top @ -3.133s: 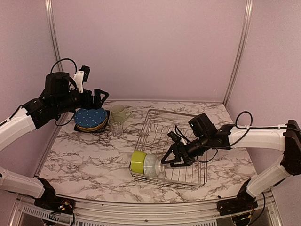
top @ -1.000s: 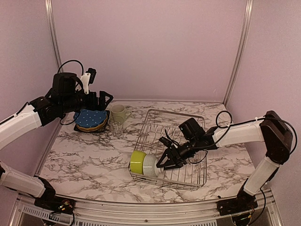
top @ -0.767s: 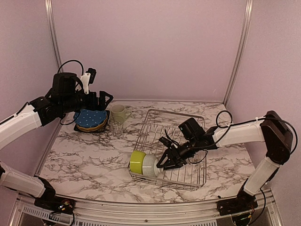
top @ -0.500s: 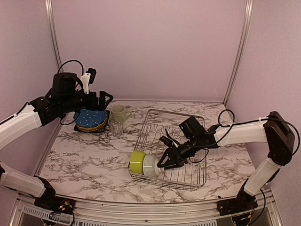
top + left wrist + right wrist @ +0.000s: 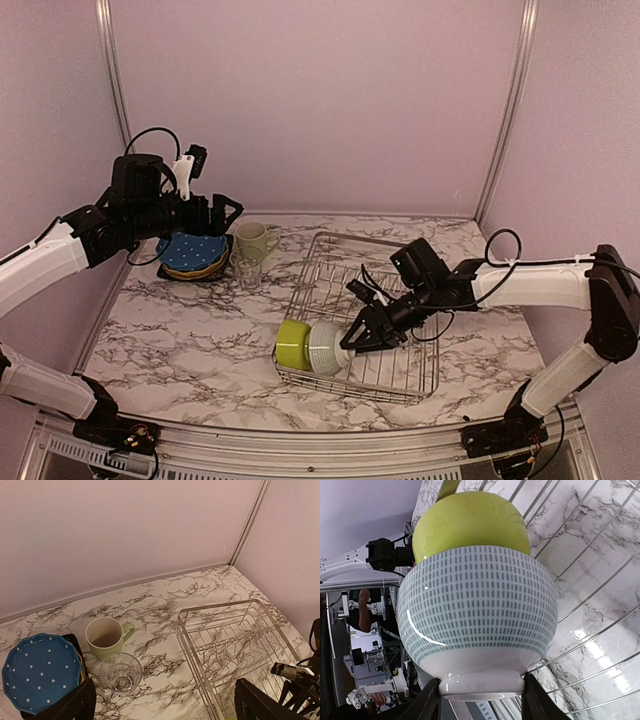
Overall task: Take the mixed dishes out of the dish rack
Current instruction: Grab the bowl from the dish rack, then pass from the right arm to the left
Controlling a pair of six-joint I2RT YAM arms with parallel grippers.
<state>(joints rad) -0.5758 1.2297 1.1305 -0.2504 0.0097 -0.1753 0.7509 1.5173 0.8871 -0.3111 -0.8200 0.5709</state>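
I will set the bowl upright, so my left gripper will grab the white bowl's rim (image 5: 313,341). The bowl's foot will stay in my right gripper only until my left gripper holds the rim.
The dish rack (image 5: 380,238) sits right of centre on the marble table. At its near-left corner the white ribbed bowl (image 5: 327,347) lies on its side against the lime-green bowl (image 5: 293,343). My right gripper (image 5: 352,343) is shut on the white bowl's foot. In the right wrist view both fingers (image 5: 431,705) press that foot, with the white bowl (image 5: 477,610) filling the frame and the lime-green bowl (image 5: 470,522) behind it. My left gripper (image 5: 222,210) hangs open above the blue dotted plate (image 5: 40,667), the pale green mug (image 5: 105,637) and the clear glass (image 5: 120,672).
The blue dotted plate (image 5: 192,248) tops a stack at the back left, beside the mug (image 5: 252,240) and glass (image 5: 248,270). Purple walls and metal posts close in the back and both sides. Bare marble table (image 5: 180,340) lies left of the rack.
My right gripper has narrowed onto the white bowl's foot, and the bowl has shifted slightly right and tilted. The right arm's elbow has swung outward. The left arm has stayed put.
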